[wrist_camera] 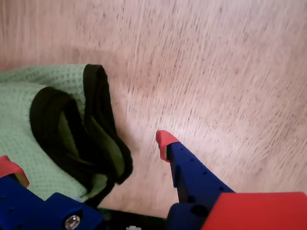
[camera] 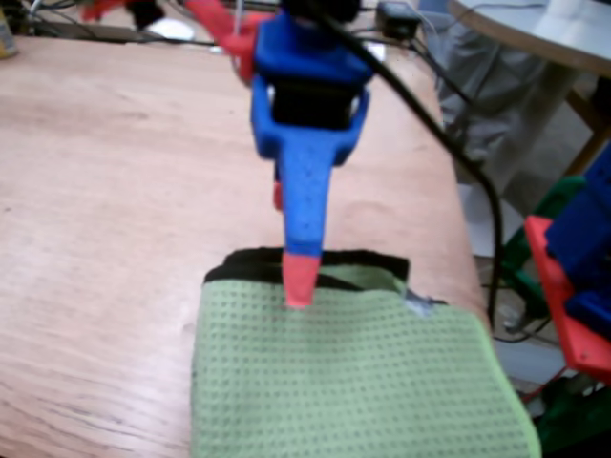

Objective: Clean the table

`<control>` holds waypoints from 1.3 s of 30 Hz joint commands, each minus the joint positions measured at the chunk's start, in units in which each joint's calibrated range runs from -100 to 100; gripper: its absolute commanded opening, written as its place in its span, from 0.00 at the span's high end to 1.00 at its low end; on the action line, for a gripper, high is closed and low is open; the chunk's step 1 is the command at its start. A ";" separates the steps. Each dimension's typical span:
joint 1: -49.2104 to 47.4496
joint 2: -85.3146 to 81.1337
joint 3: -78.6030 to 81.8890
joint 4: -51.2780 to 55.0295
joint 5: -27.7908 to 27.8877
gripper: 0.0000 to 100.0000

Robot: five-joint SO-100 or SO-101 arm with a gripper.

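Note:
My gripper pinches the cloth by its bunched black hem (camera: 334, 258) next, since the green waffle weave (camera: 353, 377) lies flat on the tabletop.
The table (camera: 115, 191) is a light reddish-brown wooden top with visible grain, and it fills most of the wrist view (wrist_camera: 216, 72). A green waffle-weave cloth (camera: 353, 382) with a black hem lies folded near the front right corner. My blue gripper (camera: 299, 286) with red fingertips points down at the cloth's far hem. In the wrist view the gripper (wrist_camera: 88, 155) is open. One red fingertip (wrist_camera: 164, 141) is over bare wood and the other (wrist_camera: 9, 167) is over the cloth (wrist_camera: 29, 105), with the bunched black hem between them.
The table's rounded right edge runs close beside the cloth. A black cable (camera: 477, 181) hangs from the arm over that edge. A grey-white round table (camera: 535, 29) stands at the back right, and red and blue parts (camera: 573, 286) sit at the right. Cables lie along the back.

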 commanded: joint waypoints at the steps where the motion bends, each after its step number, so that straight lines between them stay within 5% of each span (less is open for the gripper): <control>1: -3.80 4.77 -4.16 -0.50 3.96 0.43; 13: -7.02 10.52 -5.85 -0.50 5.52 0.44; 22: -7.69 10.60 -6.14 -0.42 5.57 0.94; 27: -6.17 13.43 -5.85 0.73 5.57 0.99; 36: 45.61 26.64 -7.27 -0.50 11.97 0.99; 39: 60.67 33.07 -18.50 -0.50 13.82 0.99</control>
